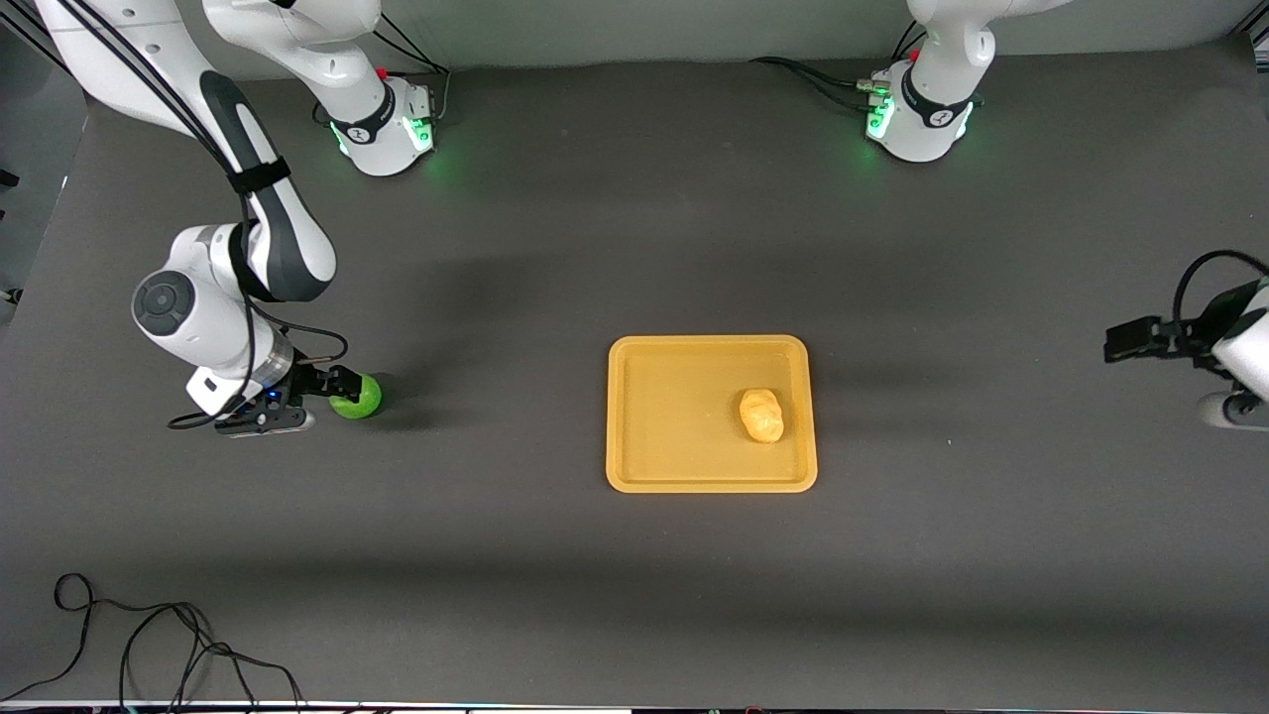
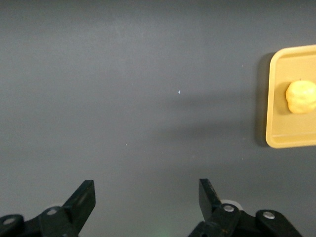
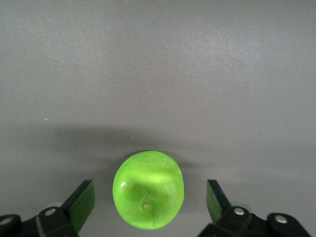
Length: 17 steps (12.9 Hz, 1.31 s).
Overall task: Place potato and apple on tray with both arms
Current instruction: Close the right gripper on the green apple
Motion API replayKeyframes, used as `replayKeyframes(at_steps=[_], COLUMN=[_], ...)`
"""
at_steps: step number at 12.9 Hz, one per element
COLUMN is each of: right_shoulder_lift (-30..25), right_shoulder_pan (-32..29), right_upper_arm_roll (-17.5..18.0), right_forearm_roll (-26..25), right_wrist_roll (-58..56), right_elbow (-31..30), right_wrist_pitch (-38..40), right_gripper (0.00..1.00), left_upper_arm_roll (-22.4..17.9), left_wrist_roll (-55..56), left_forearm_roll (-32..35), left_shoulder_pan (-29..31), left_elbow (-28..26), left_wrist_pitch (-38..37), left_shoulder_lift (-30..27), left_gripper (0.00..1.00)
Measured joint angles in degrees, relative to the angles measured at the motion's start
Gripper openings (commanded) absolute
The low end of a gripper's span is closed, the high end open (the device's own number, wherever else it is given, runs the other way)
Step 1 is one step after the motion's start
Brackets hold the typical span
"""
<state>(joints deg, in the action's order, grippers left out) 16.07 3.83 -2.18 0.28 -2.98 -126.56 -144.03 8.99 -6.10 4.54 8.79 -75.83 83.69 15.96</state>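
My fingers are above the green apple [image 1: 357, 397] [image 3: 148, 189] between them, so it is too early to close on the apple; my right gripper lowers first, then closes.
The green apple [image 1: 357, 397] lies on the dark table toward the right arm's end. My right gripper [image 1: 340, 385] is low at the apple and open. In the right wrist view the apple [image 3: 148, 189] sits between the two fingers, with a gap on each side of my right gripper [image 3: 148, 203]. The yellow-tan potato [image 1: 761, 416] lies in the orange-yellow tray [image 1: 674, 426] at mid-table. My left gripper [image 1: 1137, 340] waits over the table's left-arm end, open and empty. The left wrist view shows its spread fingers around my left gripper [image 2: 146, 197], with the tray [image 2: 279, 128] and potato [image 2: 301, 97] farther off.
A loose black cable [image 1: 149, 645] lies at the table's front edge toward the right arm's end. The two green-lit arm bases [image 1: 387, 129] [image 1: 917, 119] stand along the table's back edge. Bare table lies between the apple and the tray.
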Motion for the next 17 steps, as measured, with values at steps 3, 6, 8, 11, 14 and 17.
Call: replayKeyframes(at_steps=[3,6,8,11,14,17], right_shoulder_lift=[1.06,3.16,4.27,4.92,4.97,2.81], right_shoulder_pan=[0.51,0.52,0.52,0.52,0.48,0.45], right_upper_arm_roll=[0.12,0.13,0.13,0.12,0.02,-0.10], right_forearm_roll=[0.00,0.00,0.00,0.00,0.00,0.00], right_wrist_roll=[0.00,0.00,0.00,0.00,0.00,0.00], right_elbow=[-0.16,-1.19,-2.41,-2.81,-2.82,-1.92], right_wrist_pitch=[-0.02,-3.56,-5.76,-5.90,-5.56,-2.43], right_gripper=[1.00,1.00,1.00,0.75,0.57,0.57], left_upper_arm_roll=[0.00,0.00,0.00,0.00,0.00,0.01], left_wrist_roll=[-1.91,-2.05,-2.05,-2.05,-2.05,-2.05], left_forearm_roll=[-0.19,-1.17,-1.29,-1.59,-1.88,-1.93], left_shoulder_pan=[0.91,1.57,1.59,1.96,2.66,2.68], left_elbow=[0.01,0.01,0.02,0.26,2.05,2.79], left_wrist_pitch=[-0.60,-1.06,-1.13,-1.13,-1.13,-1.13], left_shoulder_lift=[-1.21,-1.28,-1.28,-1.33,-1.44,-1.56], left_gripper=[0.94,0.94,0.95,0.95,0.95,0.95])
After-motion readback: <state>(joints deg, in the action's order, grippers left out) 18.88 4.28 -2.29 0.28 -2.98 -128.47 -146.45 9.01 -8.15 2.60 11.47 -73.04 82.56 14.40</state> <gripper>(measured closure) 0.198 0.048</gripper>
